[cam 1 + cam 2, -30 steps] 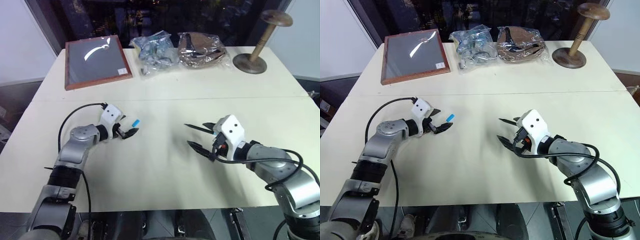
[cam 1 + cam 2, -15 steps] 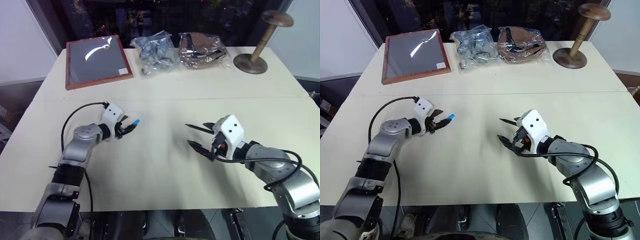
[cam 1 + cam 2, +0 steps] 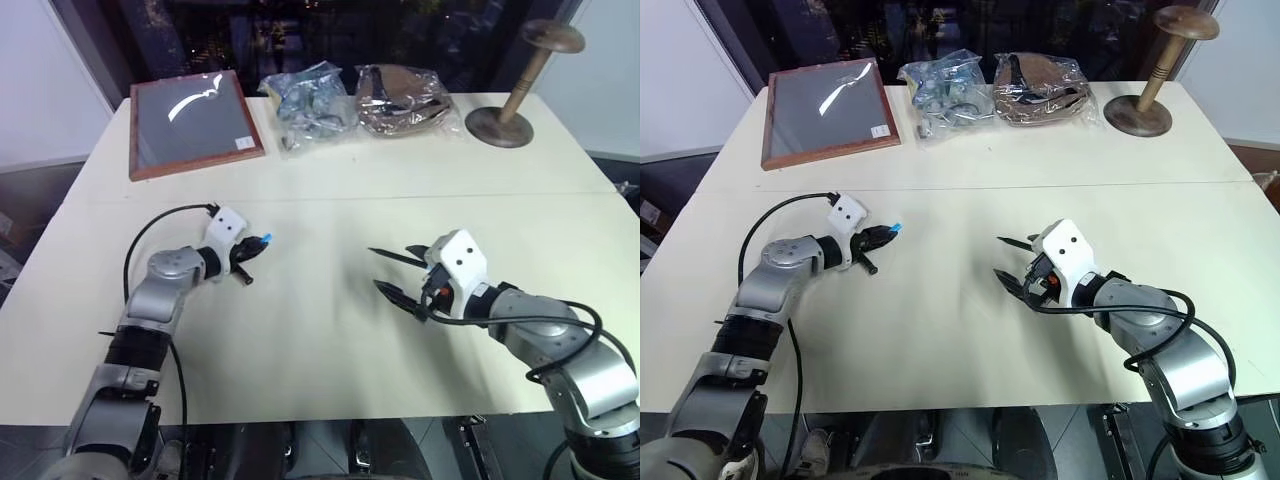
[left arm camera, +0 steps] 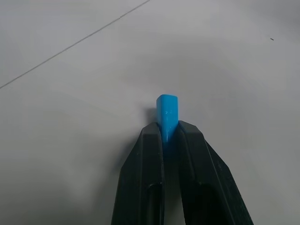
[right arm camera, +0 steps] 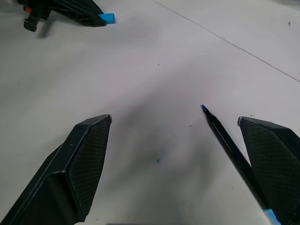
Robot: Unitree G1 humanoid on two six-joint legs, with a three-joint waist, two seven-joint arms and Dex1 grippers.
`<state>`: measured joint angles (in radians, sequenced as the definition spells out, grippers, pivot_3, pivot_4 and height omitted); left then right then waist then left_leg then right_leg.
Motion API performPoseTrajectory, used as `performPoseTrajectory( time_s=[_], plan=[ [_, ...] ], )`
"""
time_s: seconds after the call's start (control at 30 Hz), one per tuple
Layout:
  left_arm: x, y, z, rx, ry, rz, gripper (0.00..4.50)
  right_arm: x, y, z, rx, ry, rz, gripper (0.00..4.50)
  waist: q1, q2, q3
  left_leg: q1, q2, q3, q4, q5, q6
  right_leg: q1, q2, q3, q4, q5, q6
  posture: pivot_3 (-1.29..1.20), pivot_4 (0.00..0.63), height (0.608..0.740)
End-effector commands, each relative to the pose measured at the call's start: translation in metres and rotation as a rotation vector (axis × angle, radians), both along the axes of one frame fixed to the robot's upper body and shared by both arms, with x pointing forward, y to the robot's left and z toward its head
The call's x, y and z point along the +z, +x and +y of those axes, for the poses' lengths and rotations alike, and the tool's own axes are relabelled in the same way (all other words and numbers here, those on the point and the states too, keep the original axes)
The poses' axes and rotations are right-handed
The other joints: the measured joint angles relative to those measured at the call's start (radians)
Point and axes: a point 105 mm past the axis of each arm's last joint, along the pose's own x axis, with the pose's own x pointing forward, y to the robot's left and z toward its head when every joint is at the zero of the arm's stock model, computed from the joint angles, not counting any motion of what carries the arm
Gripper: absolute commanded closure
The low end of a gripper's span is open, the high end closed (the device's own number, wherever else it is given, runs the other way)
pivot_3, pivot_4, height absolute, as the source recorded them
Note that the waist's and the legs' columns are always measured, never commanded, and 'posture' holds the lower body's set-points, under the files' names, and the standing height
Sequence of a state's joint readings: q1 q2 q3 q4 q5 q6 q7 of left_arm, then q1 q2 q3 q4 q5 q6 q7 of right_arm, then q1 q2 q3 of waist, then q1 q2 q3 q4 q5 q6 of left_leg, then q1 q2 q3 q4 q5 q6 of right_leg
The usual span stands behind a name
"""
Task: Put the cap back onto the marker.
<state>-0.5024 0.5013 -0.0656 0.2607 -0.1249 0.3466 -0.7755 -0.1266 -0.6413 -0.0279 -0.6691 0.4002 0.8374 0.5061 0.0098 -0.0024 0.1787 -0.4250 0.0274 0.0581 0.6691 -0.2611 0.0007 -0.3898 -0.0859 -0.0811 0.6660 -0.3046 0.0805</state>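
The marker next needs to be grabbed by the rear half of its black body (image 3: 412,262) with my right gripper, so the marker's blue inked tip (image 3: 371,249) stays free for the cap.
The cap (image 4: 167,114) is a small light-blue cylinder, and my left gripper (image 4: 169,127) is shut on it, low over the cream table (image 3: 320,340) on the left. Its end sticks out past the fingertips (image 3: 265,240). The marker (image 5: 226,142) is thin and black and lies on the table right of centre, pointed tip towards the cap. Around it my right gripper (image 5: 174,120) stands open, the marker close to one finger (image 5: 274,159). In the left eye view the marker (image 3: 392,256) shows beside the right gripper (image 3: 398,271).
At the back of the table are a dark framed board (image 3: 190,122), two plastic bags of items (image 3: 315,100) (image 3: 405,95) and a wooden stand (image 3: 510,110). A seam (image 3: 330,197) runs across the tabletop behind both grippers.
My left gripper has gone from open to shut, taking hold of the cap that lay just ahead of its fingertips. The right arm and the marker have stayed still.
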Motion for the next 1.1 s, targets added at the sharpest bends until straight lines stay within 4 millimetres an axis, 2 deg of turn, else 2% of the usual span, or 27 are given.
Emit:
performPoseTrajectory(
  time_s=[0.03,0.17,0.37,0.53,0.7,0.93,1.1],
  plan=[
    [0.017,-0.013,0.001,-0.103,0.003,-0.034,4.43,0.008,0.000,0.003,0.040,-0.010,-0.038,0.00,0.000,0.000,0.000,0.000,0.000,0.000,0.000,0.000,0.000,0.000,0.000,0.000,0.000,0.000,0.000,0.00,0.150,0.740],
    [0.030,-0.024,0.009,-0.183,0.005,-0.041,4.43,0.007,0.009,-0.008,0.046,-0.061,-0.037,0.00,0.002,0.000,0.000,0.000,0.000,0.000,0.000,0.000,0.000,0.000,0.000,0.000,0.000,0.000,0.000,0.00,0.150,0.740],
    [0.048,-0.037,0.014,-0.275,0.003,-0.066,4.43,0.003,0.035,-0.027,0.039,-0.073,-0.004,0.00,0.002,0.000,0.000,0.000,0.000,0.000,0.000,0.000,0.001,0.000,-0.001,0.000,0.000,0.000,0.000,0.00,0.150,0.740],
    [0.051,-0.053,0.014,-0.341,0.025,-0.076,4.43,-0.018,0.060,-0.047,0.042,-0.136,0.071,0.00,-0.003,0.000,0.000,0.000,0.000,0.001,0.000,0.000,0.001,0.000,0.000,0.000,0.000,0.000,0.000,0.00,0.150,0.740],
    [0.056,-0.061,0.010,-0.365,0.034,-0.090,4.43,-0.033,0.076,-0.062,0.051,-0.174,0.121,0.00,-0.001,0.000,0.000,0.000,0.000,0.002,0.000,0.000,0.001,-0.001,0.000,0.000,0.000,0.000,0.000,0.00,0.150,0.740],
    [0.056,-0.069,0.011,-0.339,0.027,-0.106,4.43,-0.050,0.083,-0.070,0.071,-0.192,0.171,0.00,-0.003,0.000,0.000,0.001,0.000,0.002,0.000,0.001,0.001,0.000,-0.001,0.001,0.000,0.000,0.000,0.00,0.150,0.740],
    [0.054,-0.072,0.013,-0.319,0.030,-0.104,4.43,-0.060,0.077,-0.071,0.103,-0.204,0.209,0.00,-0.001,0.000,0.000,0.002,0.001,0.002,0.000,0.001,0.001,0.001,-0.001,0.001,0.000,0.001,-0.001,0.00,0.150,0.740]
  ],
)
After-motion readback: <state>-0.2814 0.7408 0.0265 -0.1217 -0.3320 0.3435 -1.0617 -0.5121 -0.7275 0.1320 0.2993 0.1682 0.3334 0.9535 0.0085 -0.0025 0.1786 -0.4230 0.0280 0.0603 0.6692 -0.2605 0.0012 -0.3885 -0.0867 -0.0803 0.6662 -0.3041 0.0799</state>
